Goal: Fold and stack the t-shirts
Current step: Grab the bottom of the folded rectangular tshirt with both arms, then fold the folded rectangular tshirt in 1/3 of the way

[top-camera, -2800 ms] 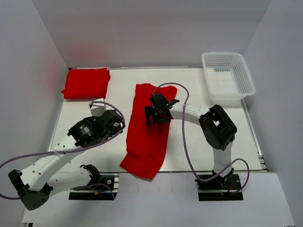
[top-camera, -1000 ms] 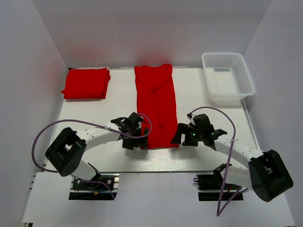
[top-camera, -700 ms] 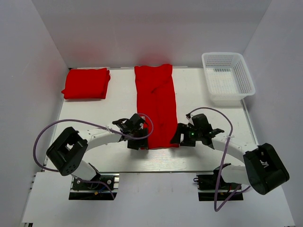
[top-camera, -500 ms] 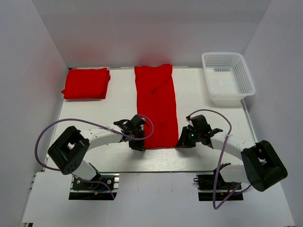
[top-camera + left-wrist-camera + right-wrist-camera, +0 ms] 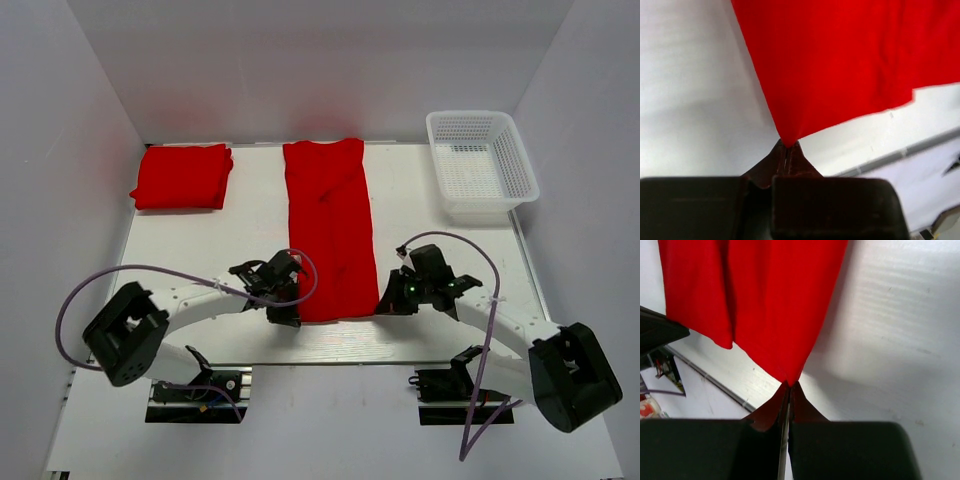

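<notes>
My left gripper's fingers are shut, and the cloth narrows to a point between them. The red t-shirt's near corner [image 5: 300,320] [image 5: 788,142] would come up with my left gripper if I lifted it now.
A long, narrow red t-shirt [image 5: 331,230] lies lengthwise down the middle of the table. My left gripper [image 5: 290,308] is shut on its near left corner, and the left wrist view shows that corner of the t-shirt [image 5: 840,65] pinched in the left gripper [image 5: 788,146]. My right gripper [image 5: 385,301] is shut on the near right corner; in the right wrist view the t-shirt [image 5: 770,305] tapers into the right gripper [image 5: 790,384]. Both corners are lifted slightly off the table. A second t-shirt [image 5: 182,176], folded, rests at the far left.
A white mesh basket [image 5: 481,163] stands at the far right corner. White walls close in the table on the left, back and right. The table's near edge [image 5: 340,362] with its metal rail runs just in front of both grippers.
Both grippers have gone from open to shut on the shirt's near corners. The near hem has been pulled a little toward the table's near edge.
</notes>
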Controlling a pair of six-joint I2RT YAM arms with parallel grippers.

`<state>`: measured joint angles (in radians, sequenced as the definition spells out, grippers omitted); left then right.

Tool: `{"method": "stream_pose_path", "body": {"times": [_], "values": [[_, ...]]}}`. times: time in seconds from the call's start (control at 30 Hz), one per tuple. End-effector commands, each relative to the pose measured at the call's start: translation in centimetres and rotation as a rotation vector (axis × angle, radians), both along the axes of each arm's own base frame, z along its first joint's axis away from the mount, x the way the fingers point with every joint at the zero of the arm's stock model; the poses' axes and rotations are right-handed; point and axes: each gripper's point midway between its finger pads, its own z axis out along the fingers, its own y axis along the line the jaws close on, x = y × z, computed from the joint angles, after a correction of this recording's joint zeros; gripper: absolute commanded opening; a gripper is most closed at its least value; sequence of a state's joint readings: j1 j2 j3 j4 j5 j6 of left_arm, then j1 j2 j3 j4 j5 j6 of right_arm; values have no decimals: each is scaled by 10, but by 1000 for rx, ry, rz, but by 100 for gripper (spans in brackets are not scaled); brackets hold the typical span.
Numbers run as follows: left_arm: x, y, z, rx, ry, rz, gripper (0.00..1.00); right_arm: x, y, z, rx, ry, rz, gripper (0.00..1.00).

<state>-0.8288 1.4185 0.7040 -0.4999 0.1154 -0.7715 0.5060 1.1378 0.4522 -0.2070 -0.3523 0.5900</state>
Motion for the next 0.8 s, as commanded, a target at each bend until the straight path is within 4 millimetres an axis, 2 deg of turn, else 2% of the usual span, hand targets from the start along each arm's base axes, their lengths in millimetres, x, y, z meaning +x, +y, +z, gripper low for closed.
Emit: {"method": "stream_pose_path", "body": {"times": [0.0, 0.1, 0.17, 0.23, 0.27, 0.33, 0.37, 0.4, 0.43, 0.47, 0.5, 0.53, 0.6, 0.63, 0.7, 0.73, 0.77], "values": [[-6, -6, 28, -102, -47, -18, 0, -21, -2, 7, 17, 27, 57, 0], [-19, -7, 40, -138, -28, -47, 0, -29, -3, 18, 32, 18, 92, 0], [-18, -10, 44, -152, -30, -51, 0, -33, -6, 18, 11, 39, 104, 0], [-11, -17, 57, -173, -54, -61, 0, -29, -6, 21, 0, 26, 102, 0], [-8, -20, 61, -176, -65, -72, 0, -22, -3, 28, 10, -5, 105, 0], [6, -23, 65, -145, -98, -59, 0, -11, -3, 26, -12, -30, 104, 0], [17, -21, 65, -136, -108, -25, 0, 4, 4, 37, -2, -73, 104, 0], [25, -20, 65, -111, -136, -19, 0, 12, 4, 38, -18, -96, 99, 0], [40, -25, 76, -111, -184, 0, 0, 19, 4, 35, -37, -88, 94, 0], [52, -25, 74, -73, -213, 26, 0, 39, 10, 46, -51, -122, 87, 0], [62, -23, 77, -56, -225, 50, 0, 45, 10, 47, -60, -124, 88, 0], [73, -26, 89, -45, -253, 66, 0, 57, 13, 44, -77, -108, 85, 0], [97, -23, 97, -6, -286, 141, 0, 83, 19, 61, -77, -162, 65, 0], [104, -18, 98, 15, -295, 163, 0, 89, 17, 49, -103, -129, 56, 0], [124, -3, 101, 66, -318, 226, 0, 113, 21, 68, -93, -181, 45, 0], [131, 0, 103, 72, -328, 247, 0, 121, 20, 60, -100, -162, 40, 0], [136, 3, 103, 80, -332, 248, 0, 127, 21, 61, -99, -169, 43, 0]]}}
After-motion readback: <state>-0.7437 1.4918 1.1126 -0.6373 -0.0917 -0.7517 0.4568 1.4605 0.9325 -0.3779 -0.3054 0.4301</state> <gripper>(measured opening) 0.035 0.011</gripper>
